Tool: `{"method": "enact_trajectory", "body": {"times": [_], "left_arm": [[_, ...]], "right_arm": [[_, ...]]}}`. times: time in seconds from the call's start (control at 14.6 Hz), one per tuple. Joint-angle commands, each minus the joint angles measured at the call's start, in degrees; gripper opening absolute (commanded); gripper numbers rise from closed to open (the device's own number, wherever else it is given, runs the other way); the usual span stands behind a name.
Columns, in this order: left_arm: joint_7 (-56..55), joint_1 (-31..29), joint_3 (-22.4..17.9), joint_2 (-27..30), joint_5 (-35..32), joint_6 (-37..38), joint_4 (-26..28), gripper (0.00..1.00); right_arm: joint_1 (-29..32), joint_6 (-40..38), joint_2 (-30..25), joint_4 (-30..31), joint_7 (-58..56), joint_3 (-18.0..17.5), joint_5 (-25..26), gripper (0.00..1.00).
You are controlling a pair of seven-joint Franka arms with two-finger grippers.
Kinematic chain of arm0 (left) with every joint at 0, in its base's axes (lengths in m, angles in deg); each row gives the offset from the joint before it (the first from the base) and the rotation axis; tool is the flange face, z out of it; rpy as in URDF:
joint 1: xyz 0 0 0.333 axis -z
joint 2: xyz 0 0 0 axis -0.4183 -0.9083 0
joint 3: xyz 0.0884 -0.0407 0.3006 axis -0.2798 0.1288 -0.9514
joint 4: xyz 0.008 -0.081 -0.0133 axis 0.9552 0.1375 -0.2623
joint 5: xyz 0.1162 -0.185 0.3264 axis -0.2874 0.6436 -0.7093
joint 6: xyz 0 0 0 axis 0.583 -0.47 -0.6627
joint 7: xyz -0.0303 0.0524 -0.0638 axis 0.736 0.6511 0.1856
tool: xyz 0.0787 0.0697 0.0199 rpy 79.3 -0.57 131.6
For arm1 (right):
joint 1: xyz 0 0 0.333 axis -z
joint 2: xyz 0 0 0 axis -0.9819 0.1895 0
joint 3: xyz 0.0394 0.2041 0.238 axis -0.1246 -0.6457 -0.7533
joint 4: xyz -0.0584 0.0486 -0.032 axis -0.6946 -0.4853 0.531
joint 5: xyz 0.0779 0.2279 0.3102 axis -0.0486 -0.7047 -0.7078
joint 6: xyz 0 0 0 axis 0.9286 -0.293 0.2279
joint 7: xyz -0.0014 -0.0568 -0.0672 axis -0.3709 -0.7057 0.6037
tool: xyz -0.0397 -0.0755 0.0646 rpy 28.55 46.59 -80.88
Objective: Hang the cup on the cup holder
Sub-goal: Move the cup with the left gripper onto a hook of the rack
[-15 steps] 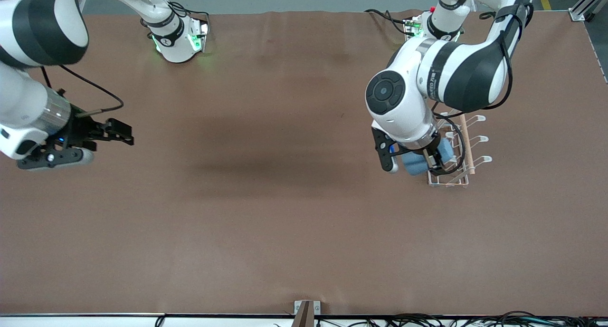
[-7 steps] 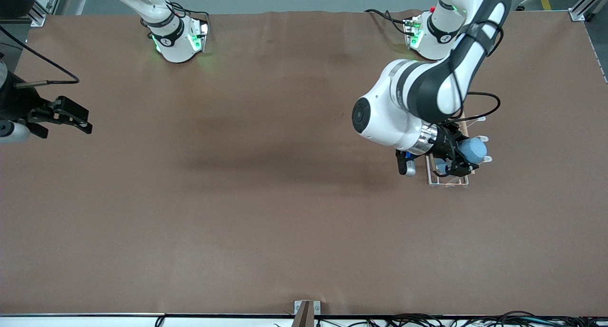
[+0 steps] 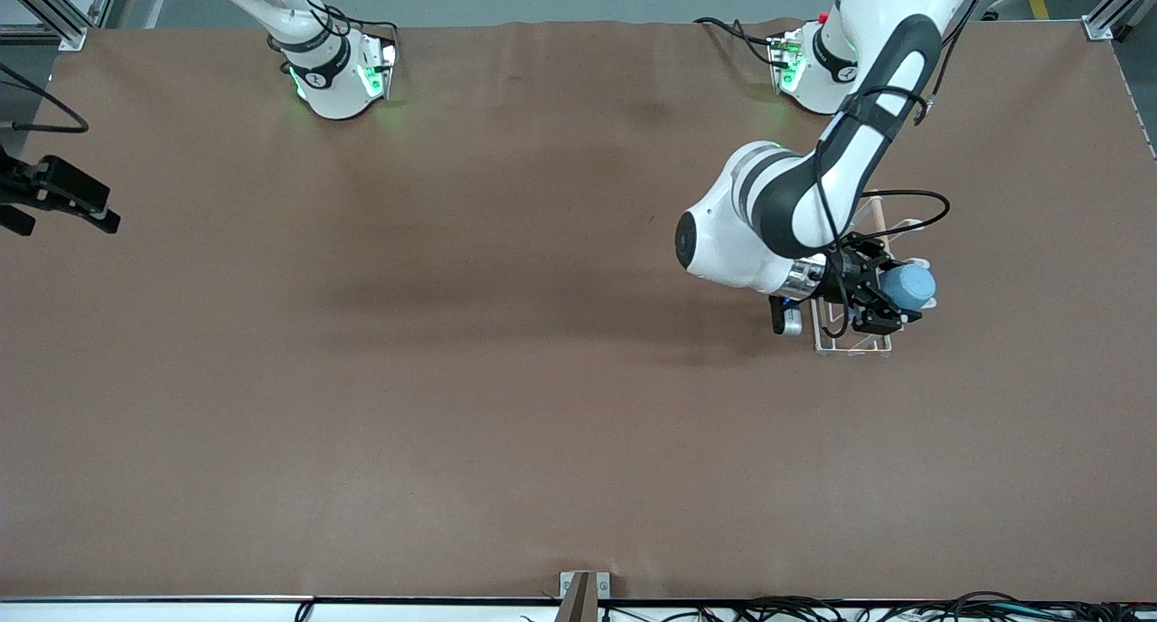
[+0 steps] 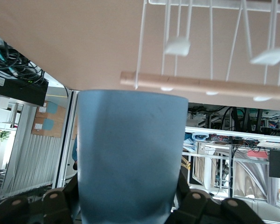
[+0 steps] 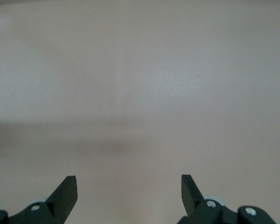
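Note:
The cup's rim [image 4: 133, 93] is short of the cup holder's white wire tips. It would drop if released now, so my left gripper should lower it about 7 cm first.
My left gripper [image 3: 881, 298] is shut on the light blue cup [image 3: 909, 286] and holds it upside down over the white wire cup holder [image 3: 850, 346]. In the left wrist view the cup [image 4: 130, 154] fills the space between my black fingers [image 4: 56, 201], its wider end pointing down toward the table. The holder's wooden dowel [image 4: 200, 86] and white prong tips [image 4: 177, 45] show just past that end. I cannot tell whether the cup touches a prong. My right gripper [image 3: 56, 202] is open and empty over the table edge at the right arm's end; the right wrist view [image 5: 129, 191] shows only bare table.
The brown table [image 3: 506, 351] is bare across its middle. Both arm bases [image 3: 334, 80] stand along the edge farthest from the front camera. A small metal bracket [image 3: 583, 586] sits at the nearest edge.
My left arm swung the cup from beside the holder to over it, turning it upside down. My right gripper drew back toward the table edge at the right arm's end.

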Motion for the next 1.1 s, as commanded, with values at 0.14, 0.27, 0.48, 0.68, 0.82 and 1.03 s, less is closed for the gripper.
{"method": "enact_trajectory", "body": {"times": [0.14, 0.27, 0.48, 0.68, 0.82, 1.03], "left_arm": [[-0.9, 0.1, 0.3, -2.7, -1.5, 1.7, 0.2, 0.64], [-1.0, 0.2, 0.2, -3.5, -1.5, 2.0, 0.2, 0.64], [-3.3, 0.5, 0.3, -4.5, -1.5, 2.4, 0.3, 0.64], [-7.2, 0.7, 0.3, -6.3, -1.4, 2.5, 0.3, 0.64], [-11.0, 0.9, 0.4, -6.9, -1.3, 2.6, 1.1, 0.64], [-13.4, 0.9, 0.4, -7.0, -1.2, 2.5, 1.5, 1.0]], "right_arm": [[0.0, 2.2, -5.6, 7.4, 0.7, -0.4, 0.6, 0.99], [0.0, 2.2, -5.8, 7.3, 0.7, -0.5, 0.7, 0.99], [0.3, 2.2, -5.5, 7.2, 0.7, -0.4, 0.7, 0.99], [0.3, 2.2, -5.5, 7.2, 0.7, -0.4, 0.8, 0.99], [0.3, 2.3, -5.3, 6.6, 0.7, -0.4, 0.8, 0.99], [0.3, 2.2, -5.3, 6.7, 0.7, -0.4, 0.8, 0.99]]}}
